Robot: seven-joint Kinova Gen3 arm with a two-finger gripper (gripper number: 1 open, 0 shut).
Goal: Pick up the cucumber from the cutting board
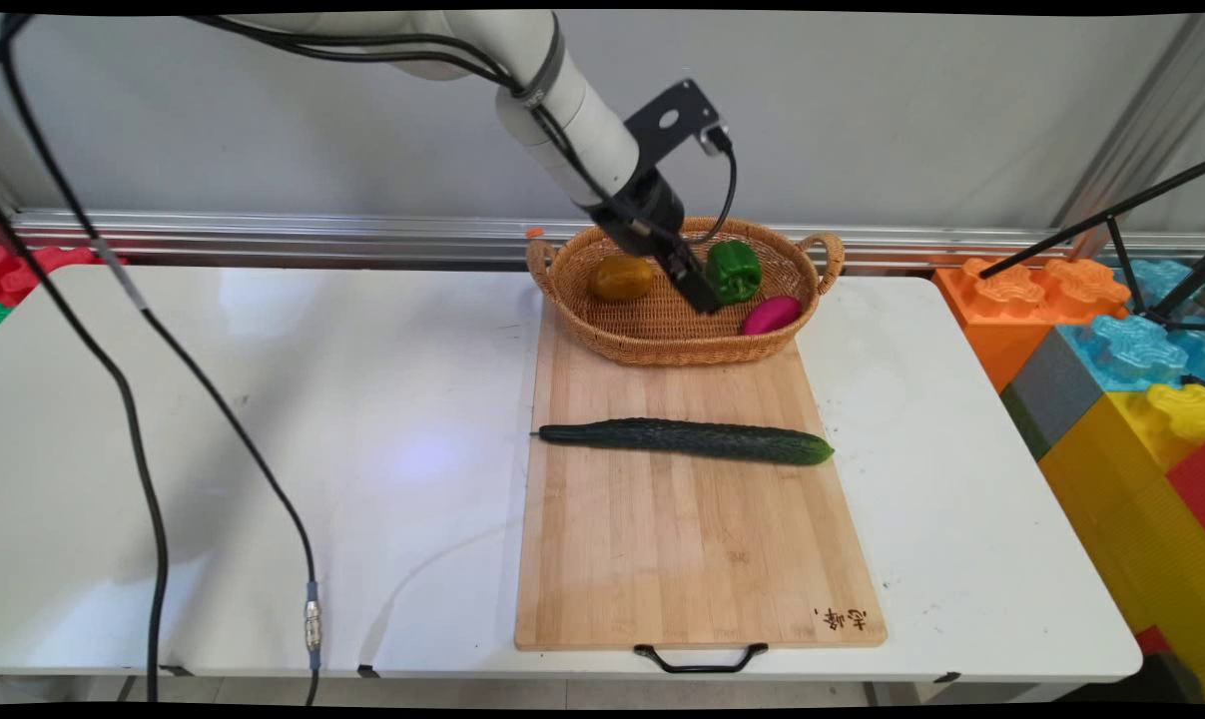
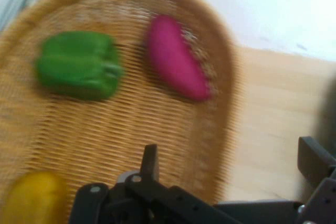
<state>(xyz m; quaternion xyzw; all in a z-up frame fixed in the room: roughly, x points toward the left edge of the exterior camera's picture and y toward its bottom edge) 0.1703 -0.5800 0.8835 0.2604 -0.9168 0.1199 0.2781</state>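
The long dark green cucumber should be added to the wicker basket, so the robot's gripper will grab it next by its middle.
My gripper hangs over the middle of a wicker basket at the far end of a wooden cutting board. It is open with nothing between its fingers. In the basket lie a green bell pepper, a magenta oval vegetable and a yellow-brown round fruit. The gripper is nearest the pepper, just to its left. The hand view shows the green pepper, the magenta vegetable and the yellow fruit on the basket's weave. A long dark cucumber lies across the board.
The board has a black handle at the table's near edge. Black cables hang over the table's left part. Big coloured toy blocks stand off the right end, with a black tripod leg above them.
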